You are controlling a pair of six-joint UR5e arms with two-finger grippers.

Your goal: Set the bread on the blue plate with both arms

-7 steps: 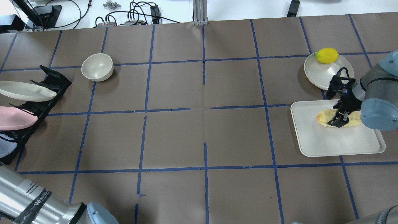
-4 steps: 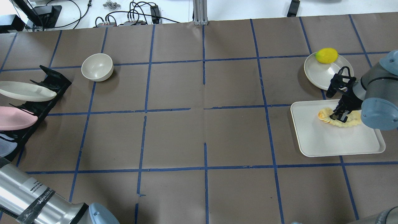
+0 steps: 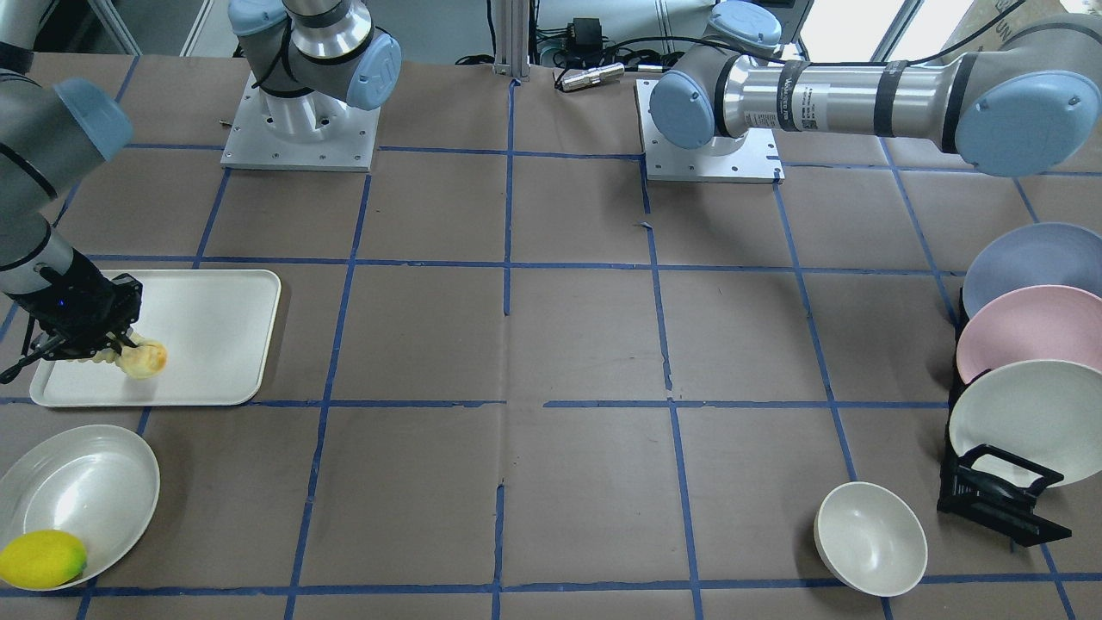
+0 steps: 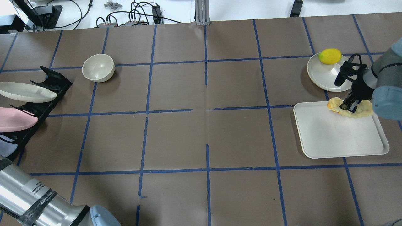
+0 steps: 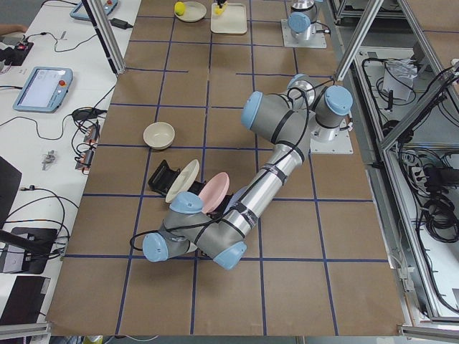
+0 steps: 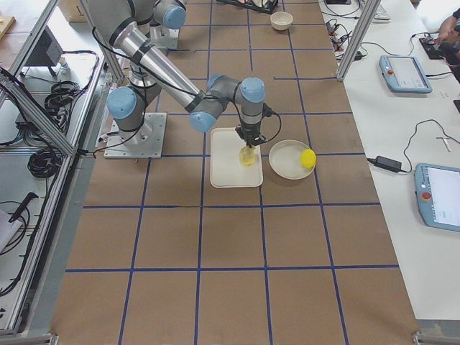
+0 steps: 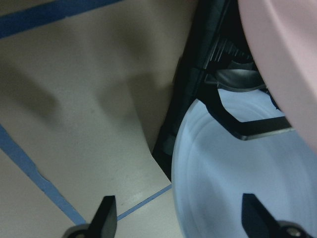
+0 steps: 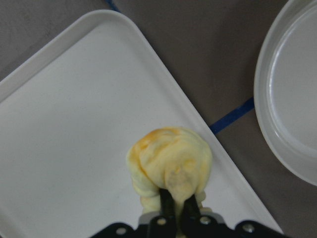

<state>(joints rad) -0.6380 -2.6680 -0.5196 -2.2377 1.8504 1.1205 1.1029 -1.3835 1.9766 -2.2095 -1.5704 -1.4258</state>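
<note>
The pink plate [image 3: 1033,327] stands close against the blue plate's side, so my left gripper will next grip the blue plate by its exposed rim [image 3: 971,270].
The bread [image 4: 361,110] is a pale-yellow loaf with a browned end [image 3: 145,360]. My right gripper [image 4: 347,106] is shut on its middle and holds it above the far edge of the white tray [image 4: 339,138]. The right wrist view shows the bread [image 8: 168,158] hanging from the closed fingers [image 8: 168,204]. The blue plate [image 3: 1033,254] stands on edge in the black rack [image 3: 990,495], in front of the pink plate [image 3: 1033,327]. My left gripper [image 7: 179,218] is open, with the blue plate's rim [image 7: 237,173] right before its fingertips [image 7: 106,213].
A white plate [image 3: 1024,422] stands at the back of the rack. A white bowl [image 4: 98,67] sits near the rack. A lemon [image 4: 329,56] lies on a white plate [image 4: 323,77] beyond the tray. The left arm [image 4: 28,197] lies low at the near left corner.
My right gripper has lifted the bread off the tray and carried it towards the tray's far edge. The left arm has shifted slightly.
</note>
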